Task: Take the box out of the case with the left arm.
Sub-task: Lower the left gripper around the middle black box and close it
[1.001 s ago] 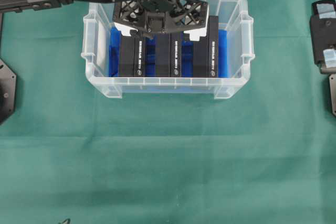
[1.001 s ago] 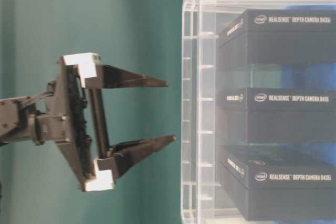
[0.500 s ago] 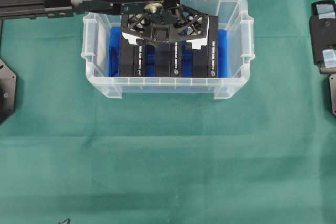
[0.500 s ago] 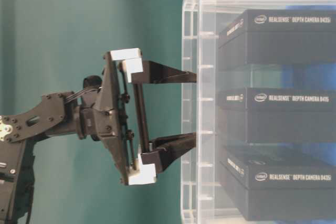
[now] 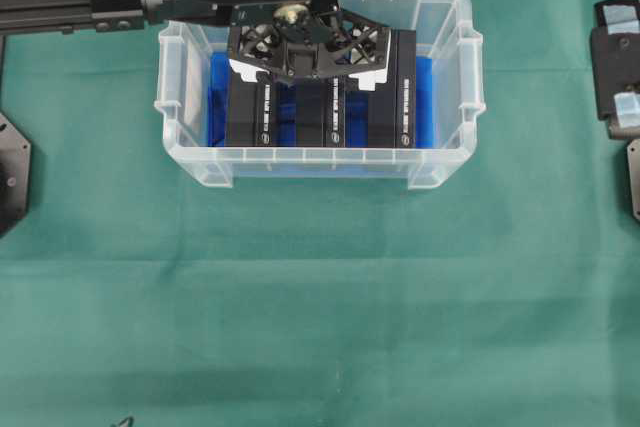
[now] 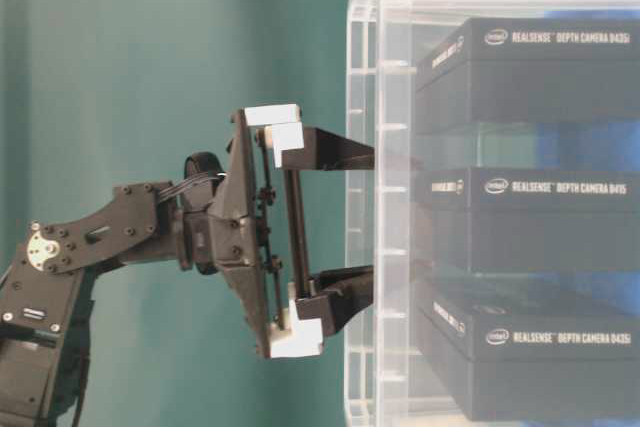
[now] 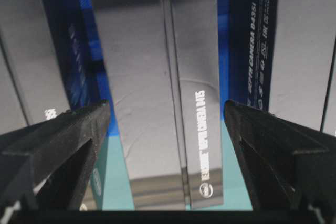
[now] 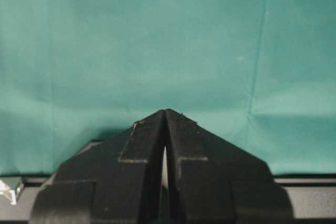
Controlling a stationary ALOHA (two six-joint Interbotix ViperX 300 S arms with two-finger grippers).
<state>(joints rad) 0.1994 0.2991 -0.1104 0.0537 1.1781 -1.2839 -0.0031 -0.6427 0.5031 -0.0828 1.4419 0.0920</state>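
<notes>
My left gripper's fingers are still above the middle box's long sides, so it is too early to close on it. The left gripper moves down first.
The clear case (image 5: 320, 155) with a blue bottom stands at the back middle of the green cloth and holds three black boxes on edge, side by side. My left gripper (image 5: 308, 67) hangs open over the middle box (image 5: 320, 117). In the left wrist view that box (image 7: 157, 103) lies between the two black fingers (image 7: 63, 145), with a gap on each side. From table level the fingertips of the left gripper (image 6: 370, 217) reach just past the case rim (image 6: 365, 47), short of the middle box (image 6: 530, 217). My right gripper (image 8: 165, 113) is shut and holds nothing.
The other two boxes (image 5: 247, 112) (image 5: 395, 97) stand close on either side of the middle one, with narrow blue gaps between. The right arm (image 5: 615, 67) rests at the right edge of the table. Green cloth (image 5: 320, 297) covers the table in front of the case.
The left gripper has come down toward the case and shifted slightly. Its fingertips now pass the rim on either side of the middle box. The jaws stay wide.
</notes>
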